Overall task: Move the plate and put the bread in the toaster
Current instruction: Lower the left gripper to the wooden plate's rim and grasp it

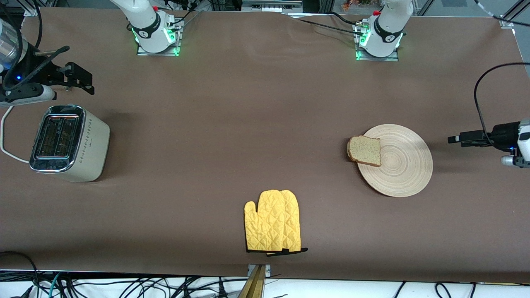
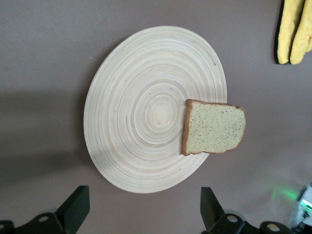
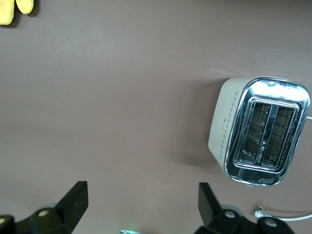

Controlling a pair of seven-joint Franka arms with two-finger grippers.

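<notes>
I will move the wooden plate with the bread toward the toaster (image 1: 68,142), so next I will grab the plate with my left gripper by its rim (image 1: 428,161).
The light-wood plate (image 1: 403,165) lies toward the left arm's end of the table. The bread (image 1: 364,150) lies flat on its rim, overhanging the edge that faces the right arm's end. The cream toaster (image 1: 68,142) stands at the right arm's end, slots up and empty. My left gripper (image 1: 453,139) hangs open and empty over the table beside the plate; its wrist view shows the plate (image 2: 141,112), the bread (image 2: 214,127) and the gripper (image 2: 145,209). My right gripper (image 1: 80,78) hangs open and empty over the table by the toaster (image 3: 261,130), also in its wrist view (image 3: 144,204).
A yellow oven mitt (image 1: 273,227) lies near the table's front edge, midway between the toaster and the plate. The toaster's white cord (image 1: 6,136) loops round on the table, its plug lying near the toaster. The arm bases (image 1: 155,37) stand along the edge farthest from the front camera.
</notes>
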